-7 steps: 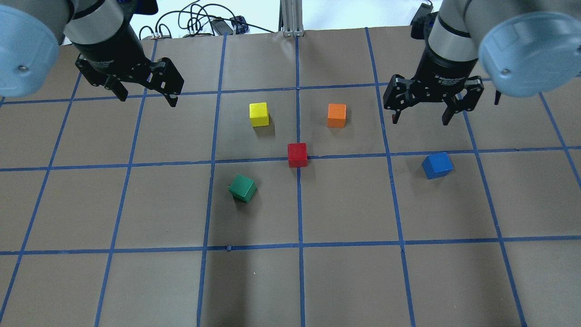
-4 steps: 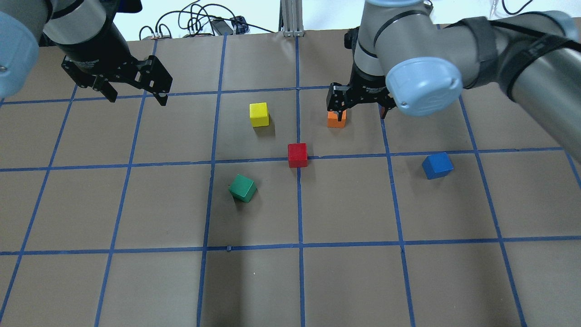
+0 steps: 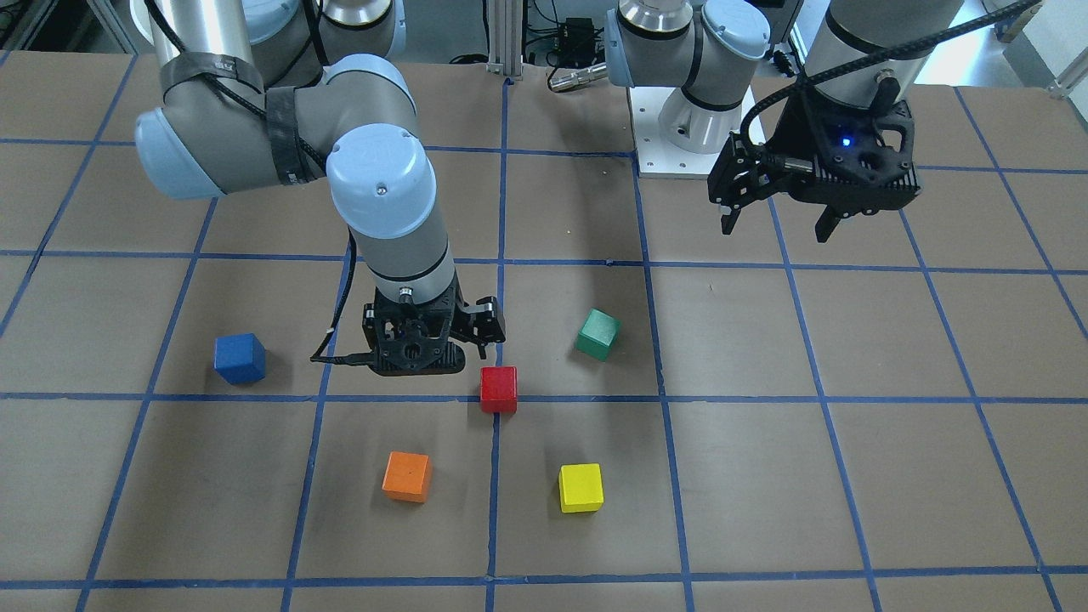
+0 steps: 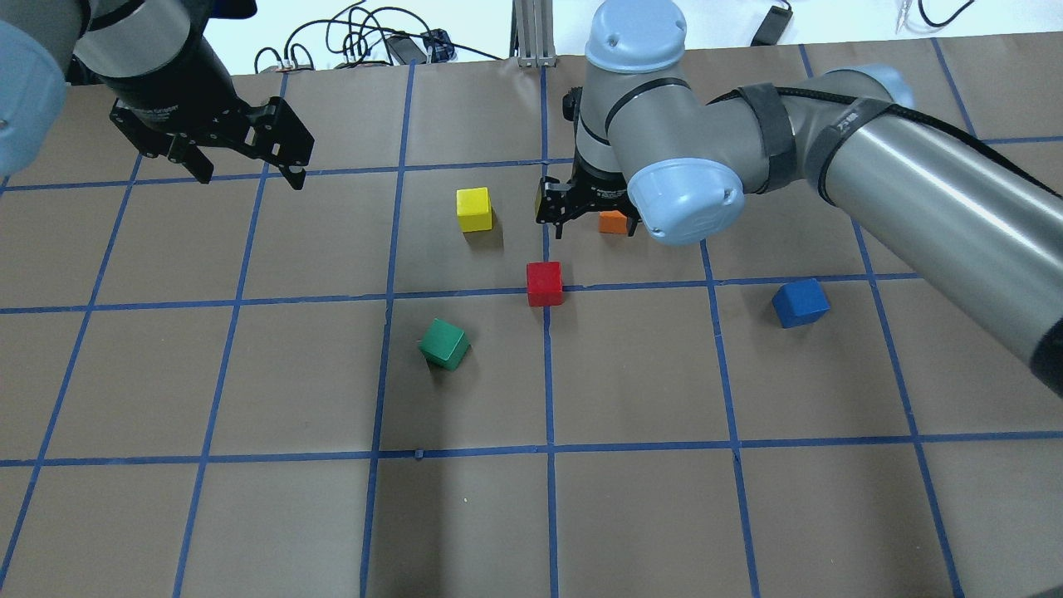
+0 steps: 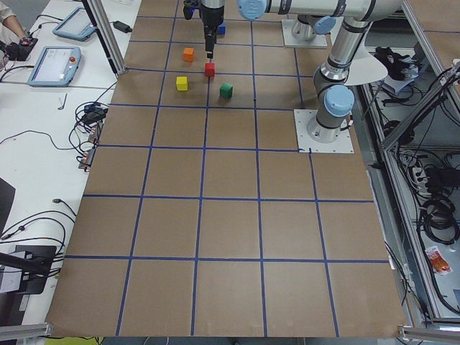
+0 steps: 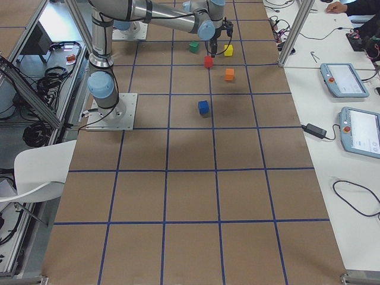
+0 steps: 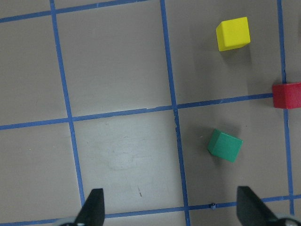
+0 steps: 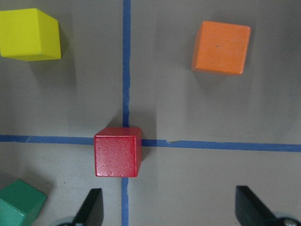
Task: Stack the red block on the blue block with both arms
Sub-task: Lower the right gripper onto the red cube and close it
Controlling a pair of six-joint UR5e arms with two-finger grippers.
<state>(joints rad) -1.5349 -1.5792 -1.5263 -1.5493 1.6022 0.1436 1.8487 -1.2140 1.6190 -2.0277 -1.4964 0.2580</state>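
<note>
My right gripper grips the red block by its opposite sides next, which leaves the bottom of the red block free to rest on the blue block (image 3: 240, 357).
The red block (image 4: 544, 282) sits on a blue tape crossing at the table's middle; it also shows in the front view (image 3: 498, 388) and the right wrist view (image 8: 117, 150). The blue block (image 4: 800, 301) stands alone to the right, also in the front view (image 3: 239, 358). My right gripper (image 4: 588, 218) is open and empty, hovering between the red and orange blocks, with the red block left of its centre line. My left gripper (image 4: 249, 178) is open and empty, high at the far left, and shows in the front view (image 3: 775, 229).
A yellow cube (image 4: 474, 208), an orange cube (image 4: 613, 222) partly hidden by the right wrist, and a tilted green cube (image 4: 444, 343) surround the red block. Cables (image 4: 365, 41) and a metal post (image 4: 534, 33) lie at the far edge.
My right arm has swung left from the right side, past the orange cube, towards the red block. My left gripper drew back a little to the far left. No block moved.
</note>
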